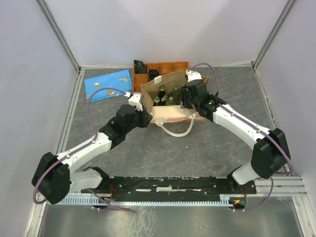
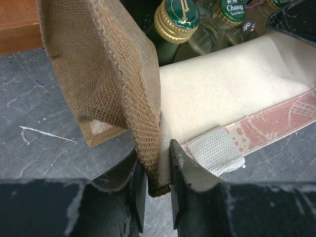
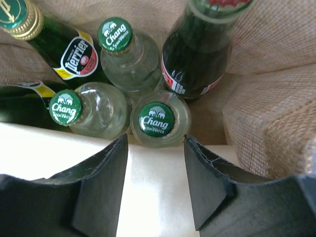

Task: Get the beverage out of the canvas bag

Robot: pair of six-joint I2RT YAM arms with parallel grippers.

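The Chang bottle's green cap lies beyond the fingers, so they would miss it now. My right gripper needs to move about 3 cm outward and about 2 cm down toward the cap before it closes.
The tan canvas bag [image 1: 170,114] stands at the table's middle back, open, with several bottles inside. My left gripper [image 2: 157,170] is shut on the bag's left wall edge [image 2: 140,118] and holds it. My right gripper [image 3: 155,148] is open over the bag's mouth, just above a clear Chang soda bottle [image 3: 157,118]. Two more Chang bottles [image 3: 114,35], a green Perrier bottle [image 3: 74,54] and a dark cola bottle [image 3: 197,59] stand around it. In the top view the right gripper [image 1: 190,98] sits at the bag's right rim and the left gripper [image 1: 143,112] at its left corner.
An orange compartment tray [image 1: 170,66] with dark items lies behind the bag. A blue cloth [image 1: 107,84] lies at the back left. The bag's cream handle loop [image 1: 175,131] hangs forward onto the grey table. Enclosure walls stand on both sides and behind.
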